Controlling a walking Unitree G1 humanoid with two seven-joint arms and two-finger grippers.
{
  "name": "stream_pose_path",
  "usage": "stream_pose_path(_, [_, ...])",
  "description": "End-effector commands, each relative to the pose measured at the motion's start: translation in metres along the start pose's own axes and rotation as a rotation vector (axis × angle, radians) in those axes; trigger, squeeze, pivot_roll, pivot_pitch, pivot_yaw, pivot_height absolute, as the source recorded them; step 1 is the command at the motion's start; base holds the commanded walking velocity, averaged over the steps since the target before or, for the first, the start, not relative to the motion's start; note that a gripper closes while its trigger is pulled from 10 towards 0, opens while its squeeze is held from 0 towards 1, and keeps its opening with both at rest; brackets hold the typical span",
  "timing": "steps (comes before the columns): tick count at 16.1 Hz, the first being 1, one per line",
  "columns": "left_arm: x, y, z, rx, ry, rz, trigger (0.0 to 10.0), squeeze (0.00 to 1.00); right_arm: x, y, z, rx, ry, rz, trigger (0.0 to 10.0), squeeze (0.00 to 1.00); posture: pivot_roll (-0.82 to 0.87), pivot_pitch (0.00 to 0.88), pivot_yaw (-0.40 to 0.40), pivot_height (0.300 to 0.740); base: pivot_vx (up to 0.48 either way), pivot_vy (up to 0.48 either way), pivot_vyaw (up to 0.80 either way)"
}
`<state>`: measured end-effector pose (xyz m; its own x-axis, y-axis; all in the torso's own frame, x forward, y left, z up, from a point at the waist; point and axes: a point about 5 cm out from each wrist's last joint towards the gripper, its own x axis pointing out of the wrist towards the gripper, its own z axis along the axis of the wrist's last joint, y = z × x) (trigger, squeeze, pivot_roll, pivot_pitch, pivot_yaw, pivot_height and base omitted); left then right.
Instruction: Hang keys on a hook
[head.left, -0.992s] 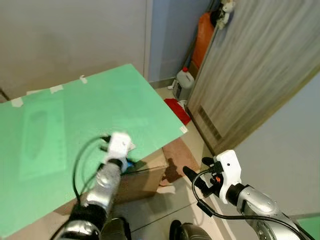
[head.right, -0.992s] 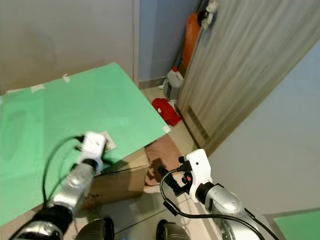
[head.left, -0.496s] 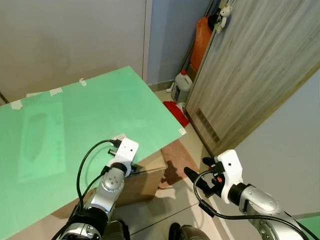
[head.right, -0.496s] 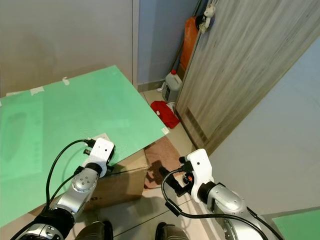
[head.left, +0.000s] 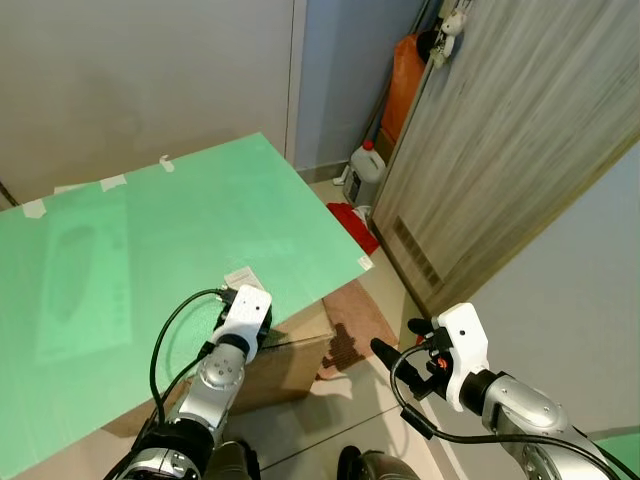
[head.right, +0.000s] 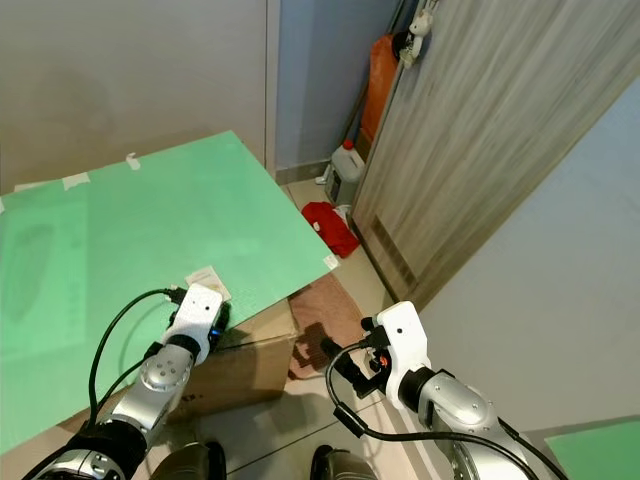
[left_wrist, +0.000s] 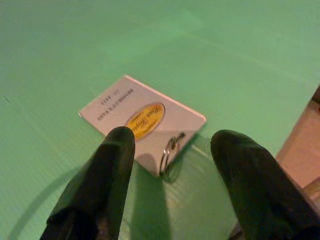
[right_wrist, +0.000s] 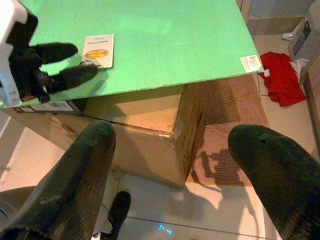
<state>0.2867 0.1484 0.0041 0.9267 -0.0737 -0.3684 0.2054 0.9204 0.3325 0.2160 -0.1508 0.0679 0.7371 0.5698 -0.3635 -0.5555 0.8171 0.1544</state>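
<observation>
The left gripper should next pinch the metal ring (left_wrist: 170, 150) that stands up at the white tag's corner to hang the keys, since the tag lies flat against the board.
The keys are a white tag (left_wrist: 145, 119) with a yellow oval and a metal ring (left_wrist: 170, 150), lying flat near the front edge of the green board (head.left: 150, 230). The tag (head.left: 240, 277) lies just beyond my left wrist. My left gripper (left_wrist: 172, 142) is open, one black finger on each side of the ring, low over the board; it holds nothing. From the right wrist view the left gripper (right_wrist: 85, 59) points at the tag (right_wrist: 98, 50). My right gripper (head.left: 398, 338) hangs open over the floor, right of the board. A small white toy (head.left: 452, 20) hangs at the top of the wooden door (head.left: 500, 150).
The green board rests on a cardboard box (right_wrist: 150, 125). A brown mat (head.left: 355, 310), a red cloth (head.left: 352, 220), a white jug (head.left: 367, 168) and an orange object (head.left: 408, 70) lie in the narrow gap beside the door. A grey wall stands behind the board.
My left arm has come down from a blurred, higher pose and settled at the board's front edge in front of the tag. The right gripper has sunk slightly.
</observation>
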Motion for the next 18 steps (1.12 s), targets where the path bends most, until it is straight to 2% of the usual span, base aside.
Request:
stream_pose_path(1, [0.002,-0.003,0.005,0.032,-0.02,-0.002,10.0,0.0,-0.006,-0.004,0.0,-0.001,0.006,-0.014,10.0,0.0,-0.08,0.13,-0.106,0.74,0.0,0.0,0.0])
stream_pose_path(4, [0.008,-0.002,0.029,0.133,-0.132,-0.01,10.0,0.0,-0.004,-0.002,-0.001,-0.002,0.009,-0.011,10.0,0.0,-0.08,0.129,-0.106,0.74,0.0,0.0,0.0])
stream_pose_path(18, [0.011,-0.002,0.059,0.172,-0.297,-0.033,10.0,0.0,-0.003,-0.003,0.0,0.002,0.007,-0.01,10.0,0.0,-0.08,0.142,-0.106,0.74,0.0,0.0,0.0])
